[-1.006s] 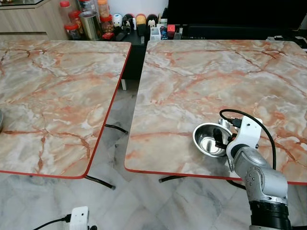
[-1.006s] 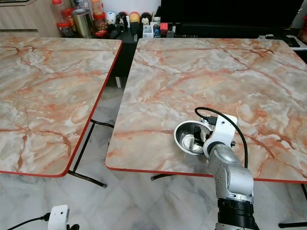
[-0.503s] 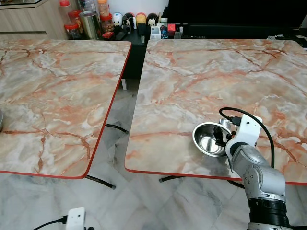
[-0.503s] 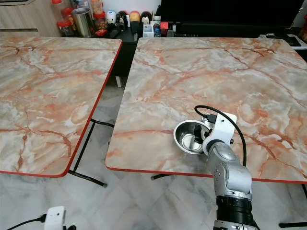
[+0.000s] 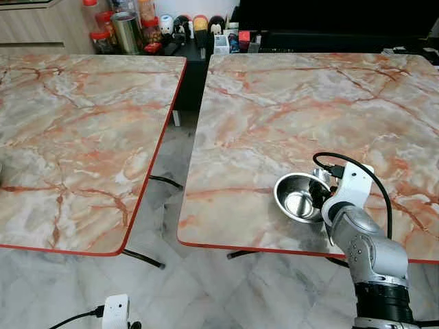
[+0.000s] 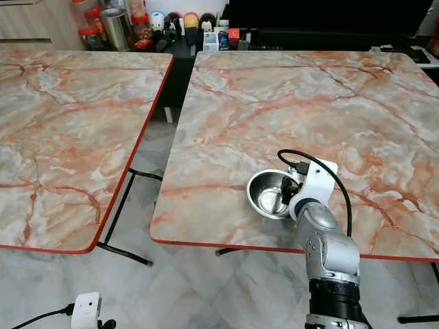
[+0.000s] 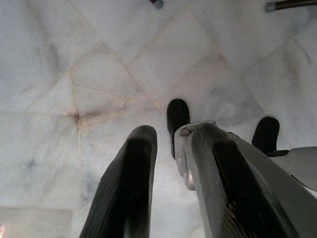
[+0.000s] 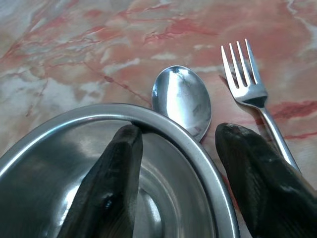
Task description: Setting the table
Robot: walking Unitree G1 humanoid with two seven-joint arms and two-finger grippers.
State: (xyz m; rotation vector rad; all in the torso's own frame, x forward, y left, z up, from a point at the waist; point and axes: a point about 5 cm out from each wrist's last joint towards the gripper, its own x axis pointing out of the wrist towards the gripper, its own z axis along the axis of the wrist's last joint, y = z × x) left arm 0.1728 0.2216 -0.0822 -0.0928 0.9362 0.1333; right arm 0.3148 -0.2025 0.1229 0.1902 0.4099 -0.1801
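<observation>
My right gripper will next pick up the bowl by its narrow rim (image 5: 317, 179), since the steel bowl's round opening (image 5: 296, 195) is wider than my open fingers.
A steel bowl (image 5: 298, 197) sits near the front edge of the right marble table (image 5: 288, 103). My right gripper (image 5: 317, 199) is at its right side. In the right wrist view the right gripper (image 8: 181, 134) is open and straddles the bowl (image 8: 99, 163) rim, with one finger (image 8: 111, 173) inside and the other (image 8: 257, 168) outside. Just past the rim, a spoon (image 8: 181, 99) and a fork (image 8: 247, 84) lie side by side on the table. My left gripper (image 7: 166, 144) hangs over the floor with its fingers apart.
A second marble table (image 5: 75, 116) stands to the left, with a strip of tiled floor (image 5: 171, 178) between the two. Jars and small bottles (image 5: 127, 27) line a low shelf at the back. A black cable (image 5: 357, 164) loops over my right wrist.
The head camera has shifted slightly. The right gripper and the bowl keep nearly the same place on the table.
</observation>
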